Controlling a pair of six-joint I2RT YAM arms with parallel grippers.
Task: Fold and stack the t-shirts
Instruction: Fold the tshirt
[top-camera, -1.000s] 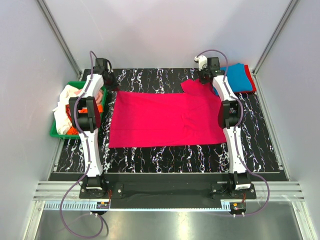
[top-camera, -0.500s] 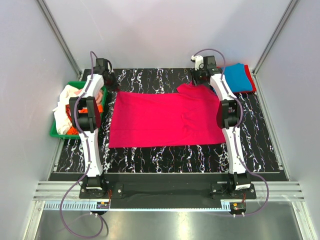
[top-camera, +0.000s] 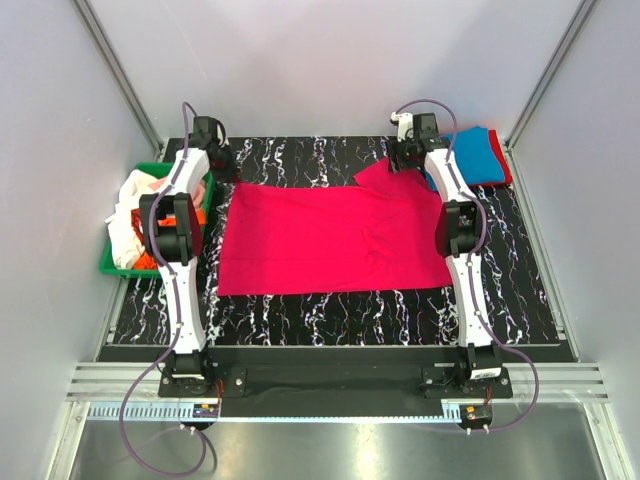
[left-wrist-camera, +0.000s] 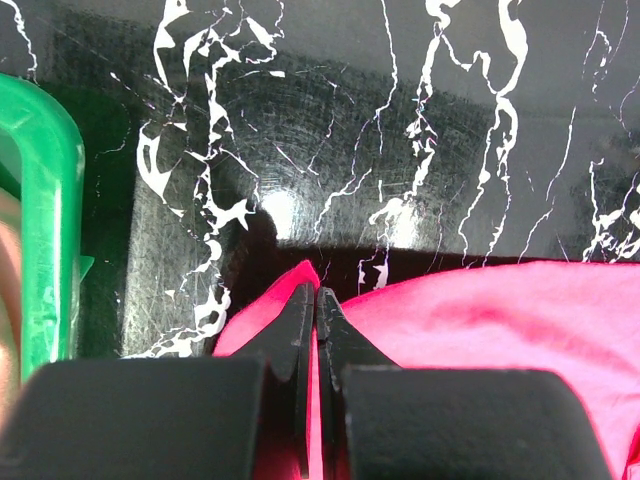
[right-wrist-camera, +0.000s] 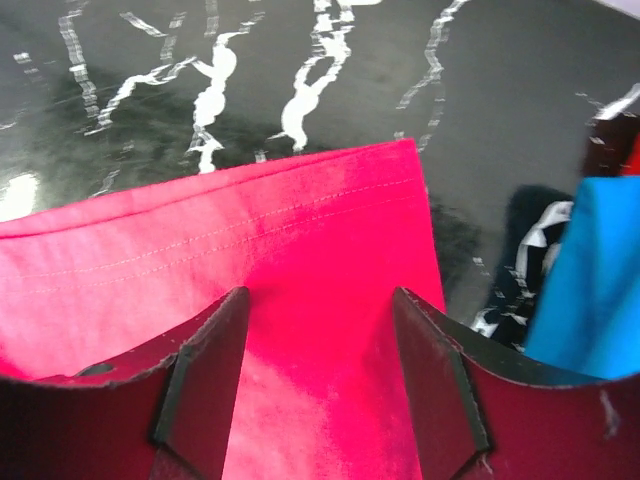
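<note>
The robot's right gripper needs to grab the magenta-pink t-shirt next by its far sleeve, opposite the left gripper's corner, to fold the far side of the t-shirt over.
A magenta-pink t-shirt (top-camera: 330, 235) lies spread flat on the black marbled table. At the shirt's far left corner, my left gripper (top-camera: 218, 165) is shut on a peak of its cloth (left-wrist-camera: 300, 275), which shows between the closed jaws (left-wrist-camera: 316, 296). My right gripper (top-camera: 405, 160) hovers over the far right sleeve (right-wrist-camera: 330, 200). Its jaws are open and apart, and the sleeve lies flat on the table under them (right-wrist-camera: 318, 300). A folded blue t-shirt (top-camera: 478, 152) rests on a red one (top-camera: 507, 168) at the back right corner.
A green bin (top-camera: 112, 265) at the table's left edge holds white, orange and peach t-shirts (top-camera: 135, 205). Its rim (left-wrist-camera: 50, 200) is close to the left of my left gripper. The blue shirt (right-wrist-camera: 590, 290) lies just right of my right gripper. Grey walls enclose the table.
My right gripper has opened and let go of the magenta sleeve, which now lies flat. The left gripper stays shut on the shirt's corner.
</note>
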